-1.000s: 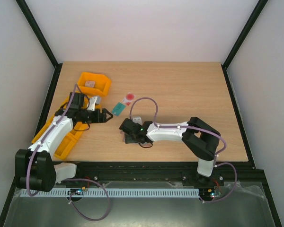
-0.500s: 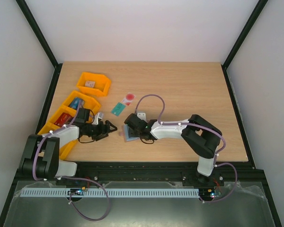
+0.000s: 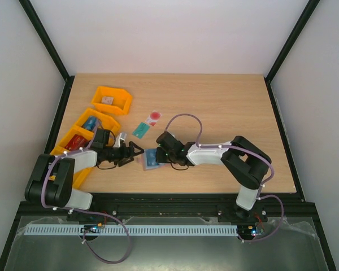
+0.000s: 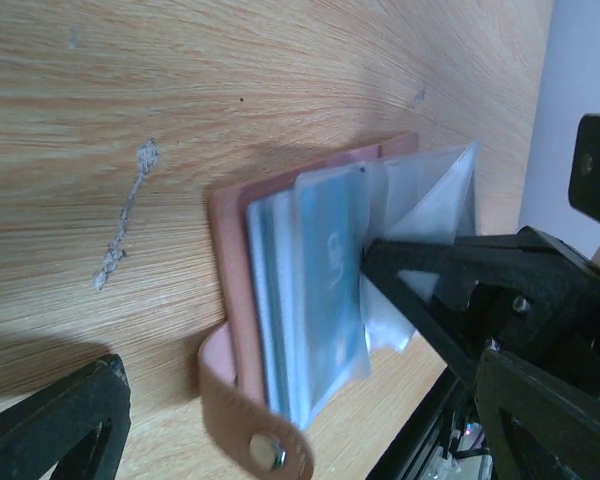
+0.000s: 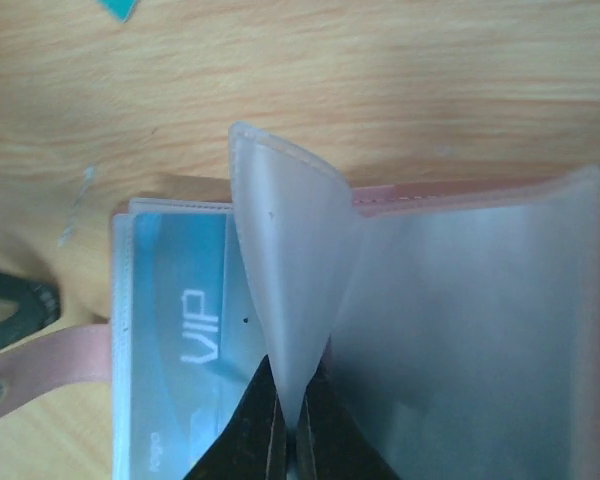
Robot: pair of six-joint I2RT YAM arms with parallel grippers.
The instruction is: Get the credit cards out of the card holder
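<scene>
My left gripper should next grab the card holder's snap tab side (image 3: 146,160) (image 4: 262,352), cover and sleeves together, so the lifted sleeve stays free for taking credit cards out.
The card holder (image 3: 151,158) lies open on the table, reddish-brown cover (image 4: 225,290) underneath and clear sleeves on top. A blue VIP card (image 5: 175,320) sits in one sleeve. My right gripper (image 5: 298,425) is shut on a clear sleeve (image 5: 285,290), which is lifted and bowed upward. My left gripper (image 3: 134,151) is open just left of the holder, its jaws either side of the snap tab (image 4: 265,450) without touching it. Two credit cards lie loose farther back: a teal one (image 3: 140,130) and a pale one with a red mark (image 3: 153,117).
Orange bins stand at the left: one at the back (image 3: 112,100) and a row (image 3: 82,132) beside my left arm, holding small items. A black frame rail (image 3: 186,199) runs along the table's near edge.
My right gripper has closed on a sleeve and the holder now lies open, blue side up. My left gripper swung right to the holder's tab and opened wider.
</scene>
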